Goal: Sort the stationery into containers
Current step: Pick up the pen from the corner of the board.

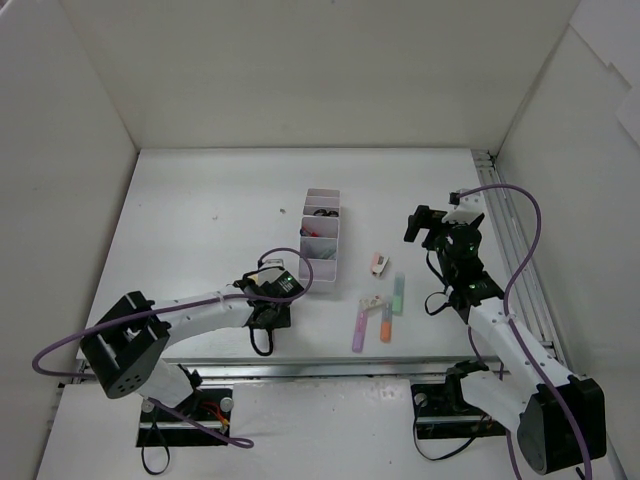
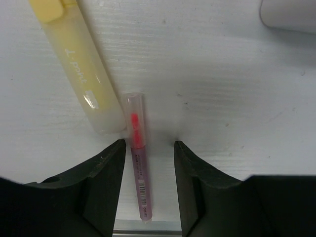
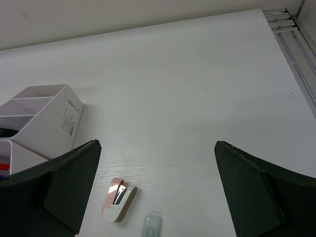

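The thin pen [image 2: 138, 170] would stay lying if the robot lifted its left gripper now, since bare table shows between the pen and one open finger of the left gripper.
My left gripper [image 2: 148, 150] is open and low over the table, its jaws on either side of a thin pink-purple pen [image 2: 138, 170] that lies close to the left finger. A yellow highlighter [image 2: 81, 69] lies just beyond it. In the top view this gripper [image 1: 266, 298] is near the front end of the white organiser tray [image 1: 321, 236]. My right gripper [image 3: 157, 144] is wide open and empty, raised over the table [image 1: 432, 222]. Below it lie a white-pink stapler [image 3: 118, 199] and the clear barrel end of a green highlighter [image 3: 152, 224].
Right of the tray lie the stapler [image 1: 379, 264], green highlighter [image 1: 398, 293], purple highlighter [image 1: 358, 327], orange highlighter [image 1: 385, 322] and a small pale item [image 1: 372, 301]. The tray shows at the left of the right wrist view [image 3: 47, 116]. White walls enclose the table.
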### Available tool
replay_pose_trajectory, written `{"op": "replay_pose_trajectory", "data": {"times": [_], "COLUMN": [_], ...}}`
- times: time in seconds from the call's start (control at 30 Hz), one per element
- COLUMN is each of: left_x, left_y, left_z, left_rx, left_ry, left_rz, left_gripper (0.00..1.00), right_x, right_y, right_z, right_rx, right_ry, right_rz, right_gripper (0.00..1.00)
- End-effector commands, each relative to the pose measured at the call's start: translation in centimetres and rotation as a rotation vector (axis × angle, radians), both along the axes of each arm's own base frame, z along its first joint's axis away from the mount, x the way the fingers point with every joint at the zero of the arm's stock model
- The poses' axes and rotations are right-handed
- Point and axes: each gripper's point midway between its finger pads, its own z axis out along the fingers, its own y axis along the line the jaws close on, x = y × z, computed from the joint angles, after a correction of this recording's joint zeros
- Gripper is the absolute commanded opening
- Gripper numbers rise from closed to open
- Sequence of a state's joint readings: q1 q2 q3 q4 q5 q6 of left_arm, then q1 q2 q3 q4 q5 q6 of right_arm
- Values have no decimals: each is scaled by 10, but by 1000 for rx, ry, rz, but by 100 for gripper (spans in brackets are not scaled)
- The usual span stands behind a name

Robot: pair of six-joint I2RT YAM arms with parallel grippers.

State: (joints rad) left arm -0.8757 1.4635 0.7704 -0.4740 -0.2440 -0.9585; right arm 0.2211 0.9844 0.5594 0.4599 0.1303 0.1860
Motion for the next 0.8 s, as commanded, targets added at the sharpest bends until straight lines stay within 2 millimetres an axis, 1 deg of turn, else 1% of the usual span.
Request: {"op": "replay_pose_trajectory", "data": {"times": [0.0, 0.07, 0.1, 0.17, 0.2, 0.27, 0.3, 0.33, 0.4, 0.47, 0.53, 0.57, 0.6, 0.63, 0.67, 0.7, 0.73, 0.77], "left_x": [-4, -5, -4, -1, 1, 4, 6, 6, 12, 19, 33, 40, 45, 59, 64, 68, 81, 86], "left_y": [-3, -3, -3, -3, -5, -2, -1, 0, 0, 7, 8, 6, 7, -3, -11, -10, -31, -36], "left_z": [2, 0, -1, -3, -3, -1, 1, 1, 10, 19, 43, 61, 72, 89, 115, 122, 150, 173], "left_rx": [-18, -20, -15, -5, -1, 23, 29, 35, 37, 65, 60, 27, 37, -6, -69, -36, -134, -182], "left_ry": [16, 19, 20, 14, 10, 2, -3, -8, -42, -89, -185, -245, -293, -383, -474, -532, -658, -748], "left_rz": [18, 19, 21, 26, 31, 39, 44, 46, 46, 48, 34, 22, -26, -47, -82, -182, -227, -262], "left_gripper": [39, 37, 33, 29, 21, 12, 2, 0, 0, 0, 0, 0, 0, 0, 0, 0, 0, 0], "right_x": [9, 9, 9, 9, 9, 9, 9, 8, 8, 7, 7, 7, 7, 7, 6, 6, 6, 6], "right_y": [-3, -3, -2, -2, 0, -1, -2, -1, -2, -2, -2, -2, -2, -1, -2, -2, -1, 0], "right_z": [34, 33, 32, 33, 33, 34, 33, 33, 34, 35, 34, 35, 34, 35, 35, 35, 35, 36], "right_rx": [29, 28, 29, 29, 31, 30, 29, 29, 27, 26, 24, 25, 23, 26, 22, 21, 20, 17], "right_ry": [-108, -105, -102, -104, -104, -107, -105, -105, -110, -111, -111, -113, -111, -114, -114, -114, -115, -118], "right_rz": [-16, -16, -14, -10, -6, -7, -12, -10, -8, -11, -8, -6, -5, -3, -4, -3, 0, 7], "right_gripper": [98, 98, 98, 98, 98, 98, 98, 98, 98, 98, 98, 98, 98, 98, 98, 98, 98, 98]}}
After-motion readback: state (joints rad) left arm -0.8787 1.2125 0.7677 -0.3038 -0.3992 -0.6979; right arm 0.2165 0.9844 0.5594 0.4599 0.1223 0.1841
